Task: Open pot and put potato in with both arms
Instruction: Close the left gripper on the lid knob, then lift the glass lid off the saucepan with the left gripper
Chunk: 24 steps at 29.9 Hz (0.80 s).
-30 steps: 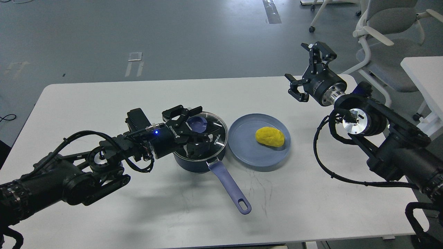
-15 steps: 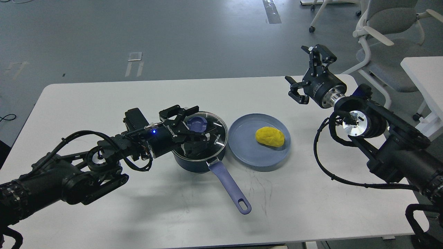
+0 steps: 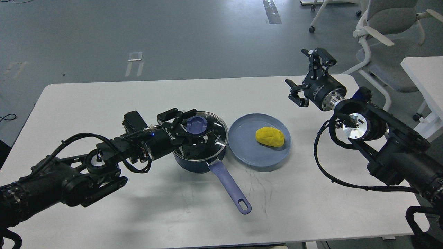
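Note:
The glass lid (image 3: 217, 135) is too wide for the fingertips, so my left gripper should grab it by its narrow blue knob (image 3: 196, 124) next.
A dark blue pot (image 3: 193, 165) with a long lilac handle (image 3: 230, 188) stands mid-table, covered by a glass lid (image 3: 217, 135) with a blue knob (image 3: 197, 124). My left gripper (image 3: 191, 127) is open over the lid, its fingers (image 3: 175, 114) on either side of the knob's left part. A yellow potato (image 3: 270, 136) lies on a blue-grey plate (image 3: 258, 159) just right of the pot. My right gripper (image 3: 300, 72) is open and empty, raised above the table's far right, beyond the plate.
The white table (image 3: 104, 214) ends close behind my right gripper and at the right. A grey office chair (image 3: 384, 38) and a second white table (image 3: 424, 74) stand to the right, past the edge.
My left gripper has drawn back slightly to the left over the lid. My right gripper has shifted a little down and turned slightly. Pot, lid and potato have not moved.

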Available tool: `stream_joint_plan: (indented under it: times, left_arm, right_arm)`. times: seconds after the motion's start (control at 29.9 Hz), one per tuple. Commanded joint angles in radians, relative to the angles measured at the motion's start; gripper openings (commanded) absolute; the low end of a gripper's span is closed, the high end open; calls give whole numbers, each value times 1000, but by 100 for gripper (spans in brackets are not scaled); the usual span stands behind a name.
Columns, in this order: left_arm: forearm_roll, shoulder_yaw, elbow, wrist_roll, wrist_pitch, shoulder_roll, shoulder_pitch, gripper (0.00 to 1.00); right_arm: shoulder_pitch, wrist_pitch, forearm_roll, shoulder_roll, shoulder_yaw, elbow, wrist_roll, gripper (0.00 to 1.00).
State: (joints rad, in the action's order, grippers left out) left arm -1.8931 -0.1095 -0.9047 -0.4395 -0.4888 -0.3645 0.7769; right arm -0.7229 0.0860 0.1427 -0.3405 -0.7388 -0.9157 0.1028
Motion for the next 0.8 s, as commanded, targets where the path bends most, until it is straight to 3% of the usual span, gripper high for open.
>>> stream_joint_plan:
  times: [0.0, 0.37, 0.77]
  left_arm:
    - [2, 1, 6, 2, 0, 2, -1, 90]
    - [22, 2, 4, -2, 0, -1, -21, 55]
    - [35, 1, -11, -15, 0, -8, -16, 51]
  right_arm:
    - [0, 0, 0, 0, 1, 0, 0, 100]
    - [8, 0, 0, 0, 6, 4, 0, 100]
    - [14, -6, 0, 0, 7, 6, 0, 100]
